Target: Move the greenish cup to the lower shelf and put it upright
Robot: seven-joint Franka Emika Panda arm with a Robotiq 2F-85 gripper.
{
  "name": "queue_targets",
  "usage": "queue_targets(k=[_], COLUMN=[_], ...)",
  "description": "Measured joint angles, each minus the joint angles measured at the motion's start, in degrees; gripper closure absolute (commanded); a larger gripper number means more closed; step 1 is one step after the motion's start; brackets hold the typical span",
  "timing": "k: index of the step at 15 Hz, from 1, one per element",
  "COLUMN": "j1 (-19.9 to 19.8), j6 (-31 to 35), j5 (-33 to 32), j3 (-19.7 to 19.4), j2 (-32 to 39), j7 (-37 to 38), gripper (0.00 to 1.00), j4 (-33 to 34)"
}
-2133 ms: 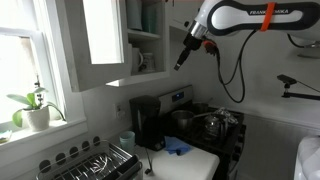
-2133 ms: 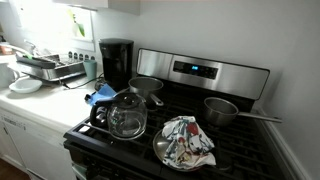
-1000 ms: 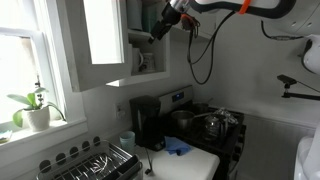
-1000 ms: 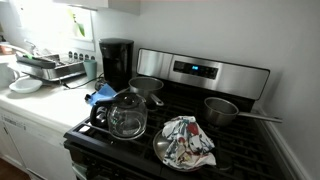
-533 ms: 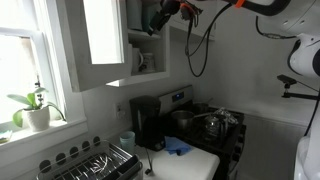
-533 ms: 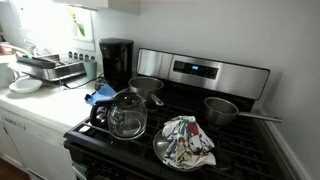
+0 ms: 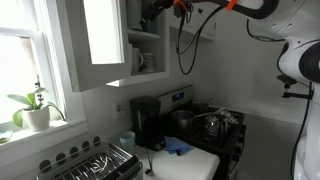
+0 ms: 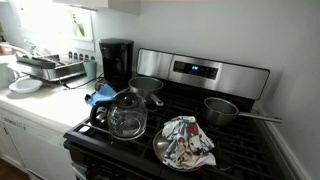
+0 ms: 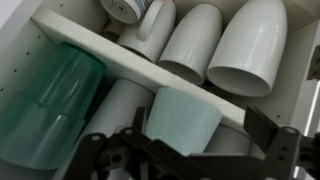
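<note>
My gripper is about to grab the greenish cup [image 9: 185,118] by its opposite outer sides, leaving its wide end free, to lay it on its side on the lower shelf.
In the wrist view the greenish cup [image 9: 185,118], a pale green tumbler, stands in the cabinet against a white shelf board [image 9: 110,52]. My gripper [image 9: 196,128] is open, with one dark finger [image 9: 133,135] on its left and the other on its right. The fingers straddle the cup; I cannot tell whether they touch it. In an exterior view the gripper [image 7: 151,13] reaches into the upper part of the wall cabinet and partly hides the cup. The lower shelf [image 7: 150,78] is below it and holds a white handled mug [image 7: 140,62].
A darker translucent green cup [image 9: 60,95] sits further left, with a white cup between it and the tumbler, and several white cups [image 9: 245,45] crowd beyond the board. The cabinet door [image 7: 95,40] hangs open. Below are a coffee maker [image 7: 146,122], a dish rack [image 7: 90,163] and the stove [image 8: 190,120] with pots.
The arm has swung from outside the cabinet leftward and up, carrying the gripper into the upper part of the cabinet. Nothing on the stove or counter has moved.
</note>
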Motion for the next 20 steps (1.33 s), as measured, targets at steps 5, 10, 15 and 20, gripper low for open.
queue_targets(k=[5,10,15,20], j1=[0.0,0.0,0.1,0.1], j6=[7.2,11.7,17.6,23.8], j5=[-1.4,-2.0,-2.0,-2.0], j3=[-0.2,-0.2,-0.1,-0.1], j2=[2.9,5.7,7.7,9.0], j7=[2.5,8.5,12.7,15.8], gripper=[0.00,0.00,0.00,0.00], j4=[2.0,3.3,3.8,3.8])
